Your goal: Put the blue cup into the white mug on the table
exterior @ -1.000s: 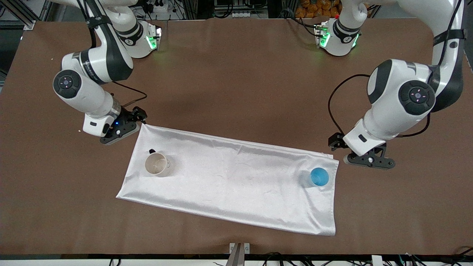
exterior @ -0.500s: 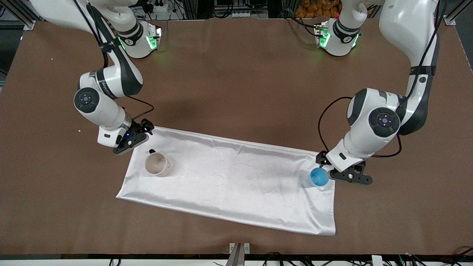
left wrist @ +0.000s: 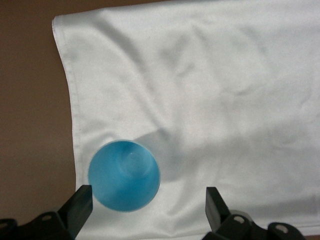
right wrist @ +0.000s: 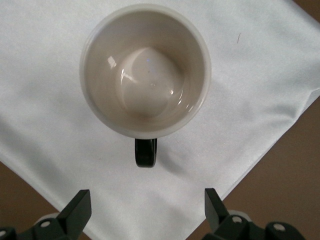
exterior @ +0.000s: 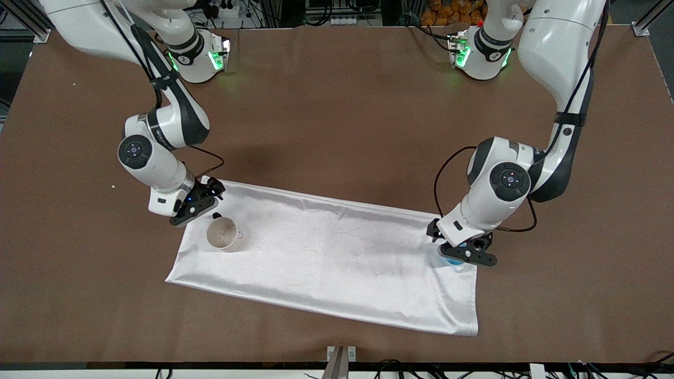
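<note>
The white mug's opening should stay free for the blue cup, so my right gripper should reach the white mug and grip its dark handle.
The blue cup stands upright on a white cloth near the cloth's corner at the left arm's end of the table. My left gripper hangs open just above it. The cup sits close to one finger and is mostly hidden under the hand in the front view, where only a blue sliver of the cup shows. The white mug stands upright on the cloth at the right arm's end, its dark handle pointing at my open right gripper, which holds nothing.
The cloth lies slightly wrinkled and slanted across the brown table, with bare tabletop all round it. Both arm bases stand along the table edge farthest from the front camera.
Both arms have swung in toward the cloth. The left gripper has come over the blue cup and covers it; the right gripper has closed in on the mug's handle. Both stay open.
</note>
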Tool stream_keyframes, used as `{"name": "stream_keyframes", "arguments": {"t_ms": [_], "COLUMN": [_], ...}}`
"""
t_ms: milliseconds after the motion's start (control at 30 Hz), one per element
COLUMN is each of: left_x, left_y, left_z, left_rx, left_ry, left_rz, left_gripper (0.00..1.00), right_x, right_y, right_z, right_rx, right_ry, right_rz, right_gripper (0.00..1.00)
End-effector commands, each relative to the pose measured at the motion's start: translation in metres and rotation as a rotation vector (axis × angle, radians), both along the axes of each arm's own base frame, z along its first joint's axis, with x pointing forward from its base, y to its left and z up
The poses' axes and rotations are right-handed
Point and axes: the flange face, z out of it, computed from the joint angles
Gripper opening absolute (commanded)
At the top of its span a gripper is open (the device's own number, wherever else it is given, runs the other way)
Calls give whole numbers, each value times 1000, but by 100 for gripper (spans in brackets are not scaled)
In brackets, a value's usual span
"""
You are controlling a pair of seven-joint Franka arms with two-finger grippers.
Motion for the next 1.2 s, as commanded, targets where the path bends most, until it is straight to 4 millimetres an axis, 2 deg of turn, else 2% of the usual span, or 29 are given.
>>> {"name": "stream_keyframes", "arguments": {"t_ms": [0, 200, 400, 433, 567, 733, 767, 900, 1000, 1167], "left_x": [10, 11, 10, 9, 9, 8, 7, 6, 6, 4], "left_y": [-2, -8, -8, -8, -6, -6, -6, -3, -2, 3], "left_z": [-18, -43, -57, -61, -67, -70, -70, -73, -75, -79], "left_rx": [0, -12, -10, -9, -4, -4, -2, 0, 2, 7], "left_ry": [-38, -55, -43, -37, -29, -24, -23, -17, -13, -2], "left_rz": [-15, -29, -29, -28, -30, -29, -30, -29, -29, -25], "left_gripper": [100, 100, 100, 100, 100, 100, 90, 30, 2, 0], "right_x": [5, 14, 28, 30, 37, 42, 43, 43, 43, 42], "right_y": [0, 10, 23, 23, 24, 26, 26, 28, 30, 33], "right_z": [-9, -15, -23, -24, -24, -29, -28, -30, -29, -28], "right_rx": [3, 18, 28, 26, 4, -16, -17, -25, -26, -25], "right_ry": [-16, -33, -37, -39, -57, -70, -79, -83, -84, -85], "right_rz": [9, -8, -45, -43, -18, 15, 22, 37, 41, 44], "right_gripper": [100, 100, 99, 93, 56, 20, 17, 9, 1, 0]}}
